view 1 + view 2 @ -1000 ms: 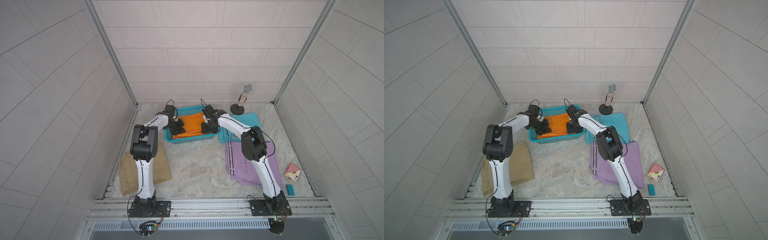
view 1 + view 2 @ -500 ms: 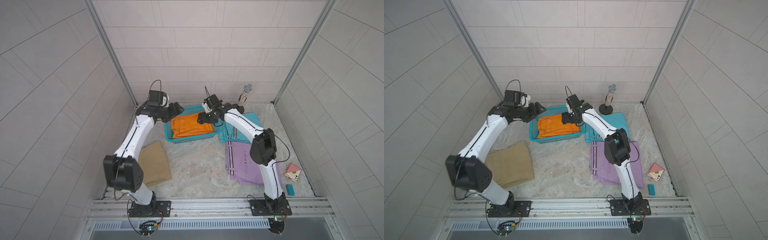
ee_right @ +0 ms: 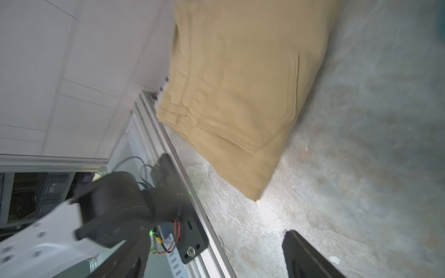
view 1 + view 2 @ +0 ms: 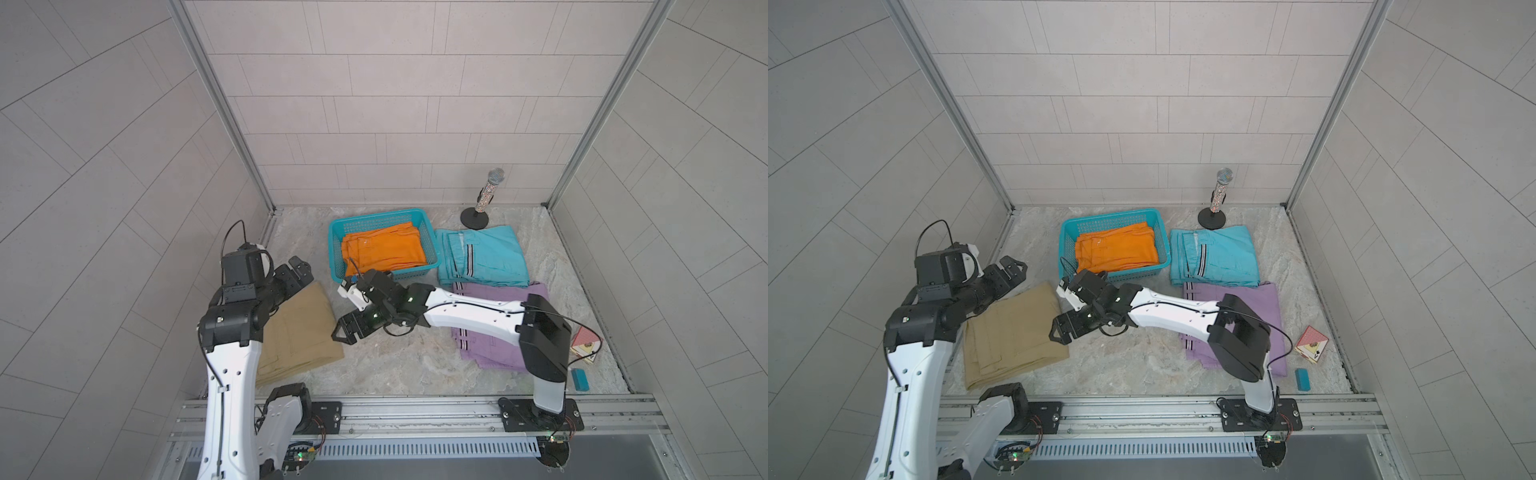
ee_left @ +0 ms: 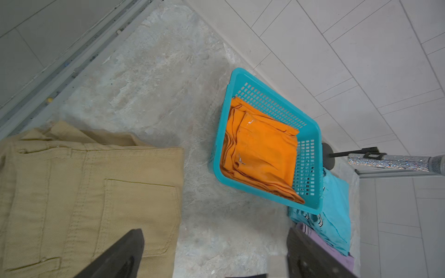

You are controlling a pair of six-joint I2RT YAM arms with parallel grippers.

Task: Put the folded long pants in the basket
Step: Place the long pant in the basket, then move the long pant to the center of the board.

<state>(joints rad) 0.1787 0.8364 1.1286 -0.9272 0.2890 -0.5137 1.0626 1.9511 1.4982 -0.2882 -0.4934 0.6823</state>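
My right gripper grabs the tan pants (image 4: pixel 299 332) by the edge beside the pocket next, opposite my left gripper, to put them in the basket still folded.
The teal basket (image 4: pixel 376 214) stands at the back middle with orange folded long pants (image 4: pixel 384 249) lying inside. Tan pants (image 4: pixel 299 332) lie flat at the front left. Turquoise pants (image 4: pixel 486 257) lie right of the basket, and lilac pants (image 4: pixel 486 353) lie in front of them, partly under my right arm. My left gripper (image 4: pixel 302 268) is open above the tan pants' far corner. My right gripper (image 4: pixel 341 334) is open at their right edge. Nothing sits between either pair of jaws in the wrist views, where the left gripper (image 5: pixel 214 243) hangs over the edge of the tan pants and the right gripper (image 3: pixel 212 252) over bare floor.
A glittery microphone on a round stand (image 4: pixel 486 199) rises behind the turquoise pants. A card box (image 4: pixel 586 345) and a small blue block (image 4: pixel 579 379) lie at the front right. Tiled walls close three sides; the metal rail (image 4: pixel 415 411) runs along the front.
Both grippers opened and left the basket, and the orange pants stayed inside it. Both arms swung to the front left and now flank the tan pants.
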